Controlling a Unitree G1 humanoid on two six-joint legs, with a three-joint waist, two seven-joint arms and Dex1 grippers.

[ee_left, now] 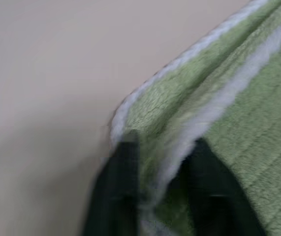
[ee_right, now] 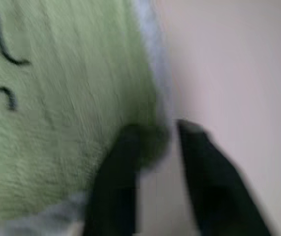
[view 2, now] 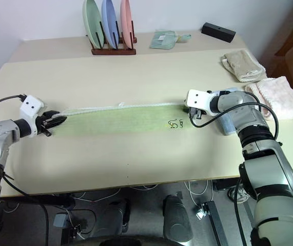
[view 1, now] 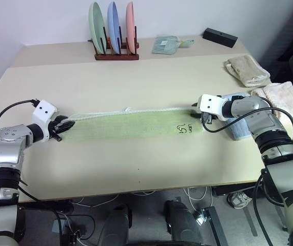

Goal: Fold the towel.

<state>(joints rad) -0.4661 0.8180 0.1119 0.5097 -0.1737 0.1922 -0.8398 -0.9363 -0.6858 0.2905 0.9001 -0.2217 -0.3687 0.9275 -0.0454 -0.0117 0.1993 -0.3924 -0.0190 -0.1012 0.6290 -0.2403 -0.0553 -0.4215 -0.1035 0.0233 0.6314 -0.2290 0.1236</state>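
My left gripper is open around the towel's white-edged corner (view 1: 66, 122) (ee_left: 167, 169), which stands up between its fingers while the rest lies flat. My left gripper should back away from that corner next, leaving the upper layer folded over.
The light green towel (view 1: 131, 124) lies on the table as a long flat strip, with white edging along its far side and a small dark mark (view 1: 183, 129) near its right end. My left gripper (view 1: 64, 124) is at the strip's left end. Its black fingers (ee_left: 125, 162) stand apart with the white-edged cloth corner between them. At the right end my right gripper (view 1: 197, 111) is low over the table. In the right wrist view its fingers (ee_right: 123, 162) are spread, with the towel corner beside one and bare table in the gap.
A wooden rack (view 1: 116, 55) with three upright plates stands at the back, a small teal dustpan (view 1: 168, 44) and a black box (view 1: 220, 37) to its right. Beige (view 1: 247, 70), pink (view 1: 285, 100) and light blue (view 1: 237, 130) folded towels lie by my right arm.
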